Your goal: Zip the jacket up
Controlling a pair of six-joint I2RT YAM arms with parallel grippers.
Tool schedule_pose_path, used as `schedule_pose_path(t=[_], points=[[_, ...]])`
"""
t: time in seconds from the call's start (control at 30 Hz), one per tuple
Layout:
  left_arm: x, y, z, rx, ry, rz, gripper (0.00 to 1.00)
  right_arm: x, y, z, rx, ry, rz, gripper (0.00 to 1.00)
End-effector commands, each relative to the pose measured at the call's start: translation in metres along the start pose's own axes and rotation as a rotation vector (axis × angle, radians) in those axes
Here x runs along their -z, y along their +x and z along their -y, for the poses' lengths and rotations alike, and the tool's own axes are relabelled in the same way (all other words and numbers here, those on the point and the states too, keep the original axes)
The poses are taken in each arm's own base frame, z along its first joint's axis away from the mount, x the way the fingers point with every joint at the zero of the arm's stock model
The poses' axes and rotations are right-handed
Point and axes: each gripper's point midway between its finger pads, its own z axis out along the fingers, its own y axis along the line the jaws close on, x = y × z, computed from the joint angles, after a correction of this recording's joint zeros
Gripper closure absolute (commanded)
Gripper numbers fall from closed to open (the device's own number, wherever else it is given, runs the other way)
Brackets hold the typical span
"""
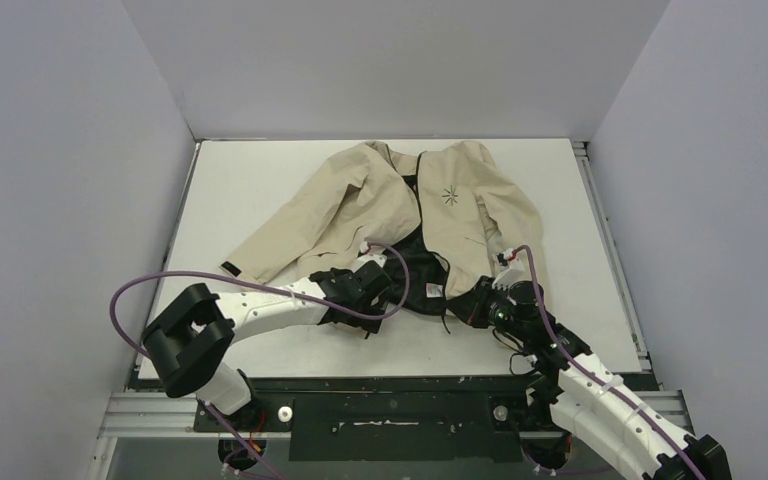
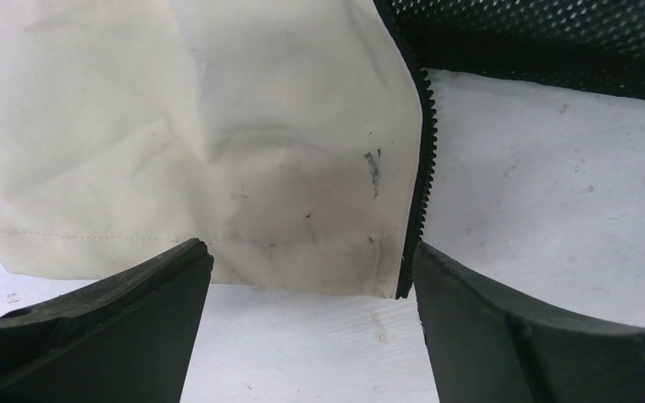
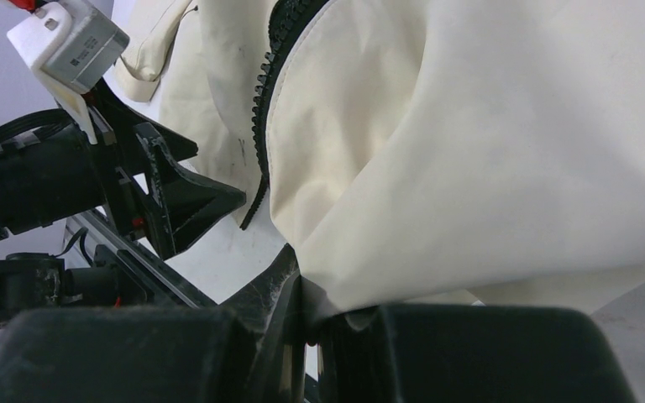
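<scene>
The left gripper pinches the open panel's hem corner on fabric beside the zipper teeth next, so the teeth stay free for zipping up the jacket.
The beige jacket lies spread on the white table, unzipped at the chest beside the starburst logo. It is open below, where the dark lining shows. My left gripper is open and low over the table. In the left wrist view the left panel's bottom corner and its zipper teeth lie just ahead of the fingertips. My right gripper is shut on the right panel's hem. That panel's zipper teeth hang to the left of the pinch.
The white table has grey walls on three sides. The left sleeve with its black cuff tab reaches toward the left arm. A purple cable loops over the left arm. The left gripper shows in the right wrist view.
</scene>
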Motion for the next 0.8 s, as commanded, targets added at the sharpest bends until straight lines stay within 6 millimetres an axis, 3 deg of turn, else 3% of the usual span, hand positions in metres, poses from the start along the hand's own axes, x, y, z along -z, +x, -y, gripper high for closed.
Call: schedule_pose_path(t=[0.0, 0.77], points=[[0.012, -0.012, 0.004, 0.02, 0.037, 0.047, 0.13, -0.003, -0.013, -0.008, 0.006, -0.036, 0.05, 1.0], [-0.021, 0.025, 0.0, -0.019, -0.009, -0.061, 0.15, -0.001, -0.012, -0.006, 0.003, -0.03, 0.053, 1.0]])
